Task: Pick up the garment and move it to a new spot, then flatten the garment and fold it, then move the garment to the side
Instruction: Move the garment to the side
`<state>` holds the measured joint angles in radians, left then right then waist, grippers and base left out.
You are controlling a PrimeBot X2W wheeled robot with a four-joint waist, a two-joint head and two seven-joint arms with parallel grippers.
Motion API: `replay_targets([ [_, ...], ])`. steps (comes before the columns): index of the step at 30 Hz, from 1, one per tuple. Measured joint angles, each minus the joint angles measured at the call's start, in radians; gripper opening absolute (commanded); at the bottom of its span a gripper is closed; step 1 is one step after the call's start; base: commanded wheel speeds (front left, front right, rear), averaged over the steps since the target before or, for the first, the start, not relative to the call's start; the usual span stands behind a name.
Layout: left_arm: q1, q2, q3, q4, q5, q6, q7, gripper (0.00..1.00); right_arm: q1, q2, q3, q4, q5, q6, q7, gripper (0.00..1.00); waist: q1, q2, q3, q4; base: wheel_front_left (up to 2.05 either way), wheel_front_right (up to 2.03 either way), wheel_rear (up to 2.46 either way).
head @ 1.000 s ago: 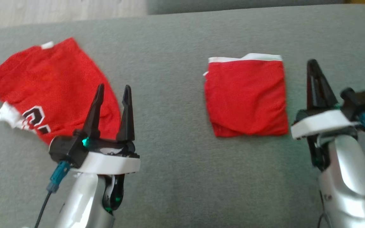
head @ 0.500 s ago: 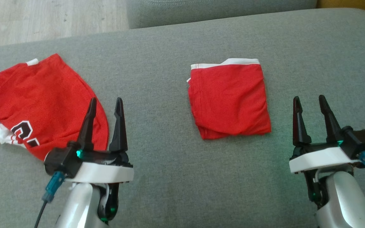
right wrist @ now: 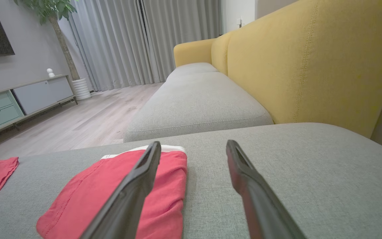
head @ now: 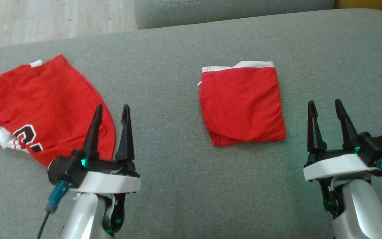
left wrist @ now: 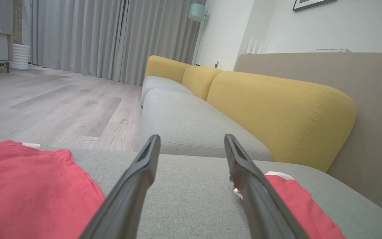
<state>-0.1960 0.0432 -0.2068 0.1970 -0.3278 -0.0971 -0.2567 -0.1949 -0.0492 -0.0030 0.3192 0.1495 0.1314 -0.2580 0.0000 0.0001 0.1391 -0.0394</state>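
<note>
The right gripper grabs the folded garment by its plain red side edge [head: 278, 91] beside the white band [head: 257, 64] next, to move it to a new spot.
A red garment [head: 242, 104] with a white band lies folded into a small square in the middle of the grey sofa seat [head: 177, 186]. My right gripper [head: 324, 102] stands open just to its right, apart from it and holding nothing. The right wrist view shows the folded garment [right wrist: 118, 192] under and left of the open right gripper [right wrist: 193, 142]. My left gripper [head: 112, 107] is open too, its fingers over the near edge of a second, crumpled red garment [head: 41, 106] with black-and-white lettering. In the left wrist view the open left gripper [left wrist: 191, 137] frames bare seat between both garments.
A yellow backrest [right wrist: 310, 59] runs along the sofa's right side. Another grey seat cushion [head: 230, 10] adjoins the far edge, with wooden floor [head: 55, 16] beyond the far left corner. A low cabinet [right wrist: 18, 99] and curtains stand across the room.
My right gripper was shut beside the folded garment; it has opened and drawn back toward me. The head camera shifted slightly. The left gripper and both garments stay put.
</note>
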Motion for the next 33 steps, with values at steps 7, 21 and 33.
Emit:
replay_targets([
  [7, -0.003, 0.0, -0.024, -0.003, -0.007, 0.0, 0.0, 1.0, -0.049, 0.001, -0.039, 0.067, -0.059, 0.0, 0.0, 1.0, 0.0, 0.0, 0.041, 0.03, 0.0, 0.0, 0.0],
  [21, -0.068, 0.0, -0.08, 0.001, -0.016, 0.0, 0.0, 1.0, -0.314, 0.0, -0.093, 0.464, -0.067, 0.0, 0.075, 1.0, 0.0001, 0.0, 0.14, 0.144, 0.0, 0.0, 0.0],
  [33, -0.091, 0.0, -0.085, 0.002, -0.016, 0.002, 0.0, 1.0, -0.432, -0.013, -0.031, 0.619, -0.125, 0.0, 0.036, 0.0, 0.0001, 0.0, 0.162, 0.148, 0.0, 0.0, 0.0],
])
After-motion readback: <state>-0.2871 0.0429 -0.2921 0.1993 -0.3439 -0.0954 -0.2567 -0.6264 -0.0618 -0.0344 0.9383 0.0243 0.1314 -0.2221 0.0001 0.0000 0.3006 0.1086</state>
